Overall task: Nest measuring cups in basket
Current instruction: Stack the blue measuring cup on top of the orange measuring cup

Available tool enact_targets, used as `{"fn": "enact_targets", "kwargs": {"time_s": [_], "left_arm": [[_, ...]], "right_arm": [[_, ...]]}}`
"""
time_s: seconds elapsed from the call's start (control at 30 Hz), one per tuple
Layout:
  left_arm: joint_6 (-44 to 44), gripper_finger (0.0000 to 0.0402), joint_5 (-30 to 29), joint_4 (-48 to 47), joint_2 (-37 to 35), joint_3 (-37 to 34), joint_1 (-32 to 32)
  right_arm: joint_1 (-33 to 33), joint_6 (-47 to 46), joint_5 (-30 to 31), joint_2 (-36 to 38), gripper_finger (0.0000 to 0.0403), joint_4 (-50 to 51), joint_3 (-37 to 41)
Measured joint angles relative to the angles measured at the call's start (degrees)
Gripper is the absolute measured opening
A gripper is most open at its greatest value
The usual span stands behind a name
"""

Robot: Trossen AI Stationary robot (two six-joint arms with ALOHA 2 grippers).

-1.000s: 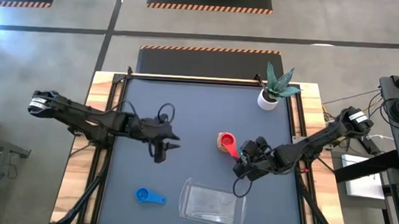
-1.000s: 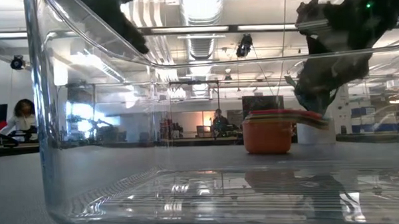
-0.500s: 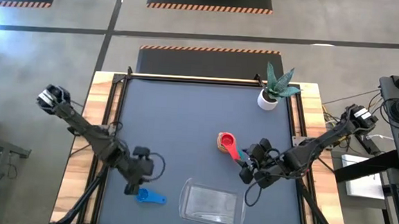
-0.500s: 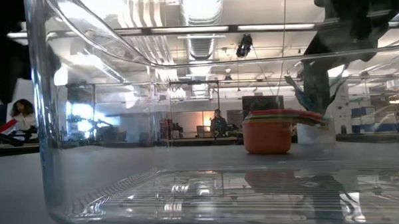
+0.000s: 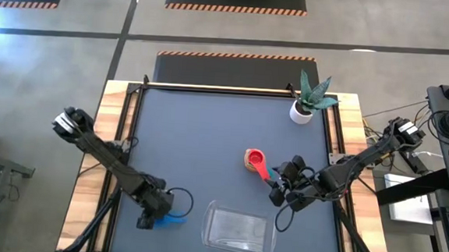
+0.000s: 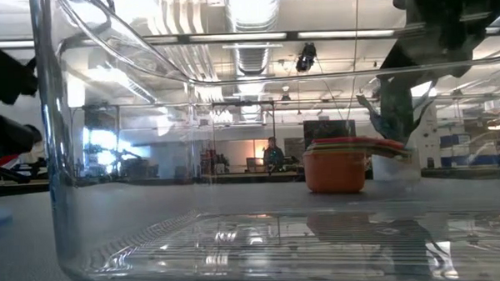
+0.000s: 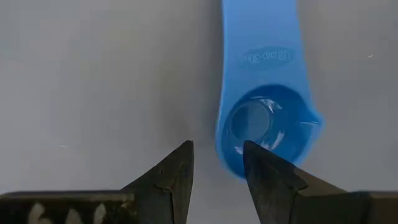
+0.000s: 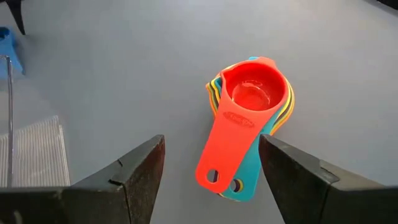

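My left gripper should next grab the blue measuring cup by its bowl's rim (image 7: pixel 224 152) to nest it.
A small blue measuring cup (image 5: pixel 176 219) lies on the dark mat near the front left, bowl (image 7: pixel 261 127) up and handle (image 7: pixel 261 56) flat. My left gripper (image 7: pixel 217 152) points steeply down over the bowl end, open with a narrow gap; its arm covers that end in the high view. Several other cups sit nested in a stack (image 5: pixel 254 158) right of centre, red one (image 8: pixel 252 90) on top. My right gripper (image 5: pixel 280 193) stands open just near-right of the stack, over the red handle (image 8: pixel 227 146). The clear basket (image 5: pixel 238 230) stands at the front edge.
A white pot with a spiky plant (image 5: pixel 304 107) stands at the far right corner. The basket's clear wall (image 6: pixel 59 164) fills the low view, and the stack (image 6: pixel 336 171) shows through it. Bare mat lies between the blue cup, the stack and the basket.
My left gripper has swung from the table's middle toward the near left corner and come down over the blue cup, tipping from nearly level to steeply downward. My right gripper has drawn back a little from the stack. No cup has moved.
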State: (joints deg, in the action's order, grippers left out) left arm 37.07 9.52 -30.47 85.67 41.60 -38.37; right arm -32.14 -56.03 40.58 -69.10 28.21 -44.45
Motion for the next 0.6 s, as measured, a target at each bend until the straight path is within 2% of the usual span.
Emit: {"fn": "enact_targets", "kwargs": {"time_s": [0.17,0.37,0.6], "left_arm": [[-0.02,0.011,0.25,-0.09,2.09,0.23,0.15],[-2.68,0.0012,-0.86,0.17,1.11,0.0,2.14],[-14.1,0.0003,-7.37,-4.11,-4.45,2.48,8.79]], "right_arm": [[0.0,-0.04,0.0,0.0,0.0247,0.0,0.0],[0.02,0.15,0.04,0.0,0.0247,0.01,0.0],[0.13,3.06,0.34,0.0,0.0247,-0.03,0.0]]}}
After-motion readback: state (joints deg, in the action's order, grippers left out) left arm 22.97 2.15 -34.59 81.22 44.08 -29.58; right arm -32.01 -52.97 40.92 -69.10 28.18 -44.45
